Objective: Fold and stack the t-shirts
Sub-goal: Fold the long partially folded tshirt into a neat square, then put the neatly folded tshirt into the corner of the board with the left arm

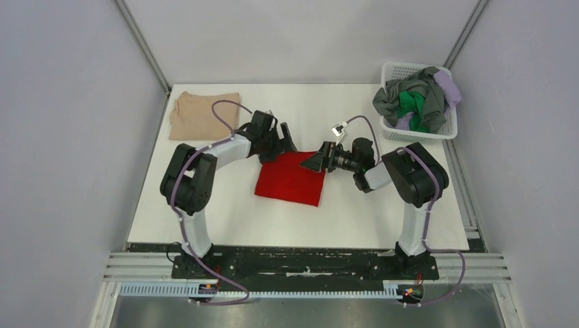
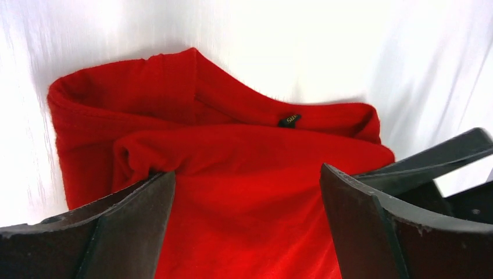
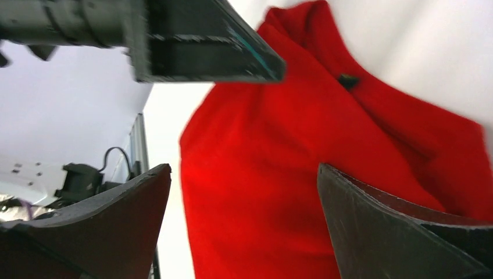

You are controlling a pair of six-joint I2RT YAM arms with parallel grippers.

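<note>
I will stack the red t-shirt on the beige t-shirt, so next I will use my left gripper to grab the folded red t-shirt's collar-end corner nearest the beige t-shirt.
A bright red t-shirt point(image 1: 290, 179) lies folded into a small rectangle in the middle of the white table. In the left wrist view the red shirt point(image 2: 244, 192) shows its collar and a small dark label. My left gripper point(image 1: 278, 143) is open and empty at the shirt's far left corner; it also shows in the left wrist view point(image 2: 247, 174). My right gripper point(image 1: 315, 160) is open and empty at the shirt's far right corner, just above the cloth point(image 3: 273, 186). A folded beige t-shirt point(image 1: 203, 114) lies at the far left.
A white mesh basket point(image 1: 418, 130) at the far right corner holds grey, green and lavender shirts point(image 1: 416, 99). The table's left edge runs beside the beige shirt. The left arm's finger point(image 3: 203, 40) crosses the top of the right wrist view.
</note>
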